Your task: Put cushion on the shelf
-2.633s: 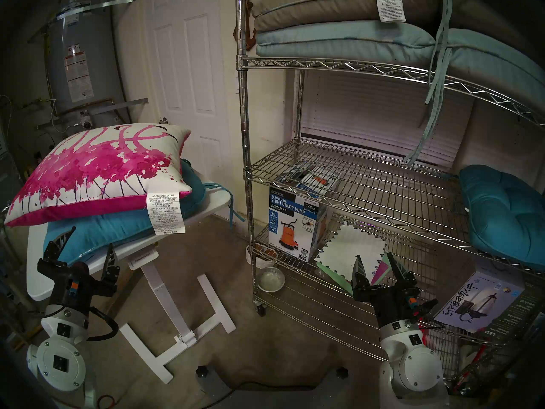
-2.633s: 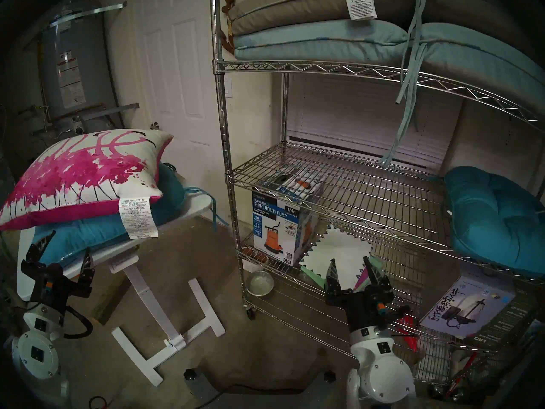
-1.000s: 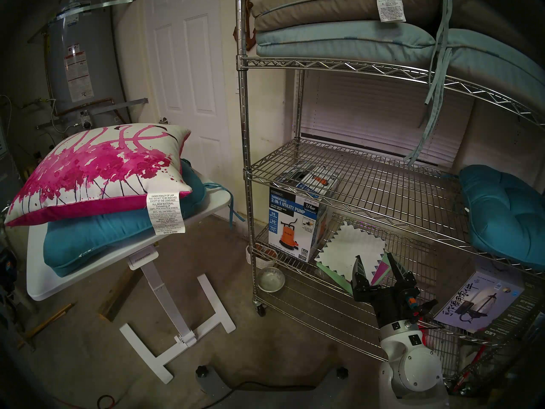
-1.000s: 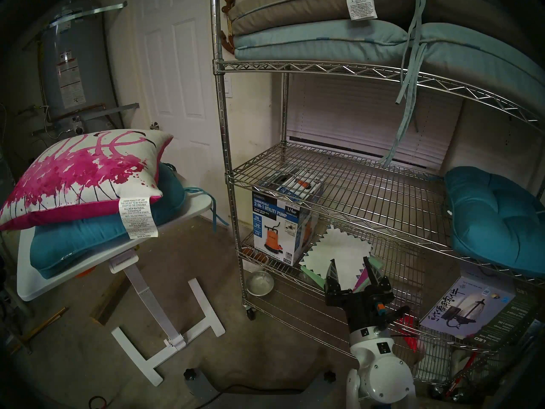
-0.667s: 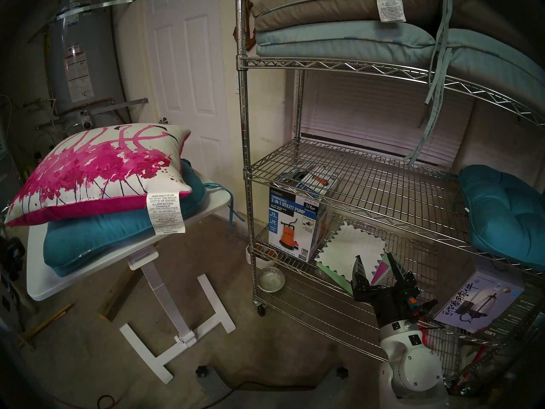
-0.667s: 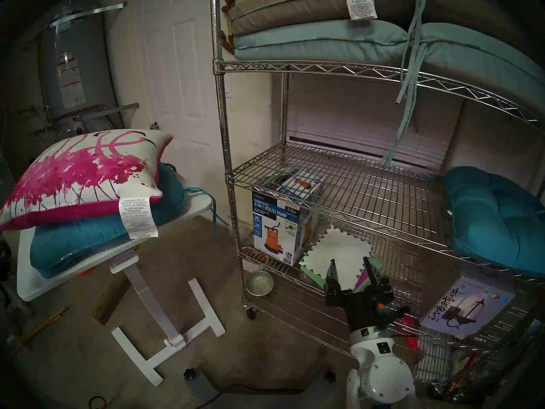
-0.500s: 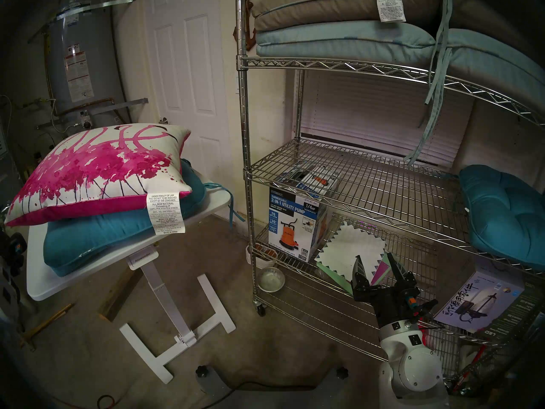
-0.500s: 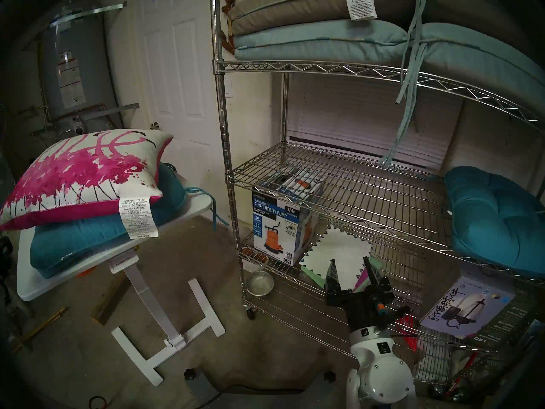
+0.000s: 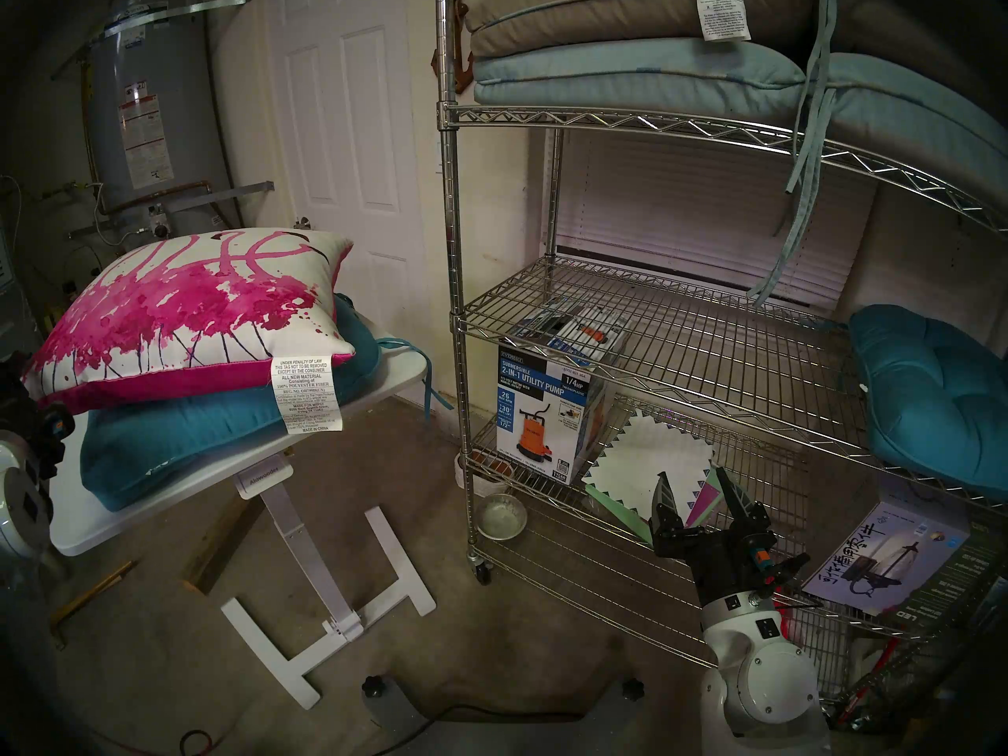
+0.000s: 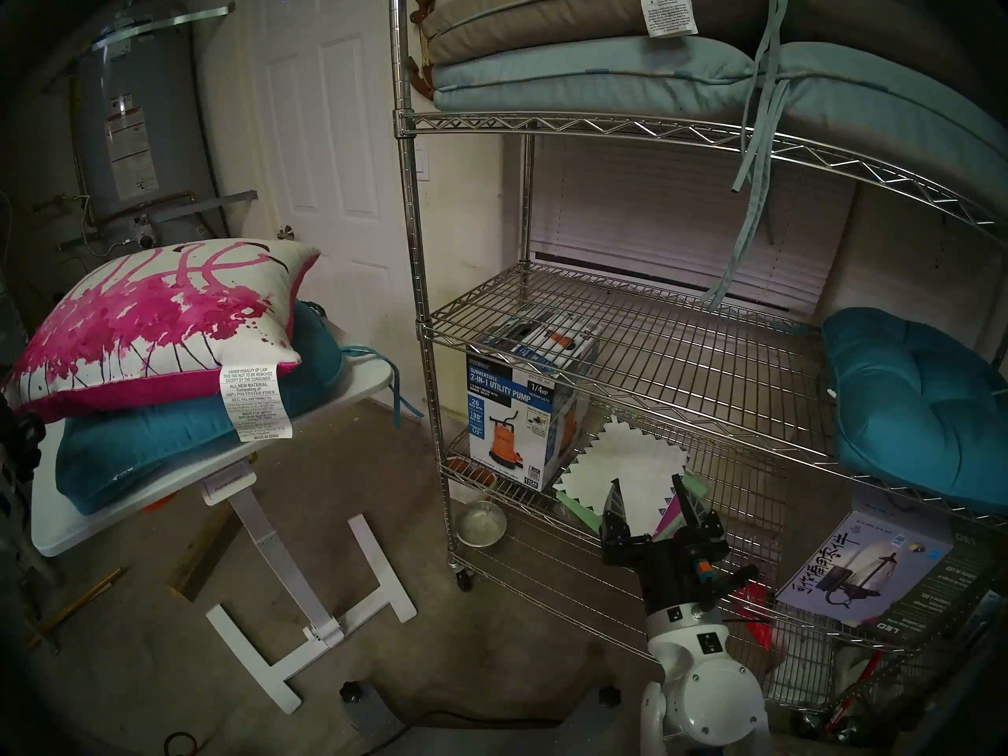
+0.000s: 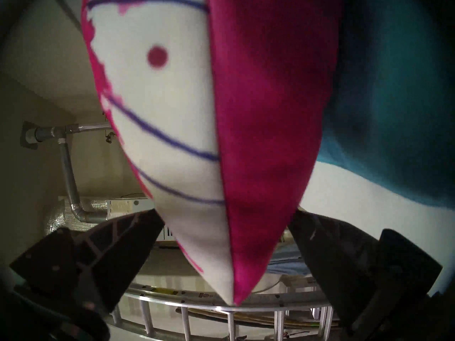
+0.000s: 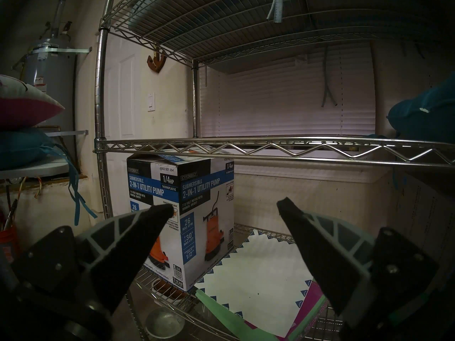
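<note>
The cushion's puffed body [image 9: 195, 300] is wider than my right gripper's open fingers, so my right gripper needs to grab the cushion next by the tapered corner [image 9: 346, 355] beside its care tag.
The cushion [image 9: 185, 313], white with magenta splashes and a white care tag, lies on a teal seat cushion [image 9: 180, 438] on the white tilting table [image 9: 82, 531]. My left gripper [image 9: 27, 395] is at the cushion's near left corner. In the left wrist view the gripper [image 11: 226, 217] is open, with that corner [image 11: 221, 161] between its fingers. The shelf [image 9: 455, 220], a chrome wire rack, stands to the right, and the left part of its middle tier [image 9: 654, 329] is bare. My right gripper [image 9: 693, 485] is open and empty in front of the lower tier.
A teal tufted cushion [image 9: 927, 395] fills the middle tier's right end. Flat pale-blue and taupe pads [image 9: 627, 73] lie on the top tier. A pump box [image 9: 545, 411] and papers sit on the lower tier. A metal bowl [image 9: 501, 515] is on the rack's bottom tier. A water heater [image 9: 153, 111] stands behind the table.
My left arm has come into view at the table's far left and risen to the cushion's corner, which has shifted slightly right. The right arm has not moved.
</note>
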Action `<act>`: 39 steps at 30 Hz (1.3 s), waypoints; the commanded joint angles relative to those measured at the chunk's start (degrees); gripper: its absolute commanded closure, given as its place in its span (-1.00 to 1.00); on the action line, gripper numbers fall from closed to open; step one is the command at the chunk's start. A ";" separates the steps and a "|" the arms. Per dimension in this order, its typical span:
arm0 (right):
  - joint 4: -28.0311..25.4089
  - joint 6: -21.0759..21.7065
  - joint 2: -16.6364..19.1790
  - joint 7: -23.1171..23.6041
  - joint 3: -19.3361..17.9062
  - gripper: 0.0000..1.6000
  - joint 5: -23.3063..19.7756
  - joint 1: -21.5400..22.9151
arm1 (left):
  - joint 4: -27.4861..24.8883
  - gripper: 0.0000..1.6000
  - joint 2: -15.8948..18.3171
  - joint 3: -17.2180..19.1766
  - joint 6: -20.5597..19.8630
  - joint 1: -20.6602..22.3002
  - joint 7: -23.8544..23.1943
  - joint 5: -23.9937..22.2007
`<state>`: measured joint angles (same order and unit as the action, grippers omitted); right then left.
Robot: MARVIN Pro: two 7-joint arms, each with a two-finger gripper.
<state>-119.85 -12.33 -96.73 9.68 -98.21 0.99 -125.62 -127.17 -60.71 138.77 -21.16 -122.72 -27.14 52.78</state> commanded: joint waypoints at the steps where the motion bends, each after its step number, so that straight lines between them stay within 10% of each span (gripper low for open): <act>1: -1.33 -0.23 0.11 0.08 -0.01 -1.00 0.03 0.14 | -0.08 -1.00 4.64 -3.58 -1.71 4.36 0.50 1.17; 32: -1.42 -0.17 0.11 0.09 -0.01 -1.00 0.04 0.09 | 0.30 -1.00 4.56 -7.48 -6.00 8.26 -0.52 0.84; 39: -0.51 -10.03 2.83 2.00 3.20 -1.00 7.26 -2.45 | 0.32 -1.00 4.44 -7.48 -5.90 8.37 -0.59 0.90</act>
<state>-119.74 -15.73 -95.74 10.77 -97.39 3.20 -126.46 -125.94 -57.22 131.08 -27.42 -114.85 -27.97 53.43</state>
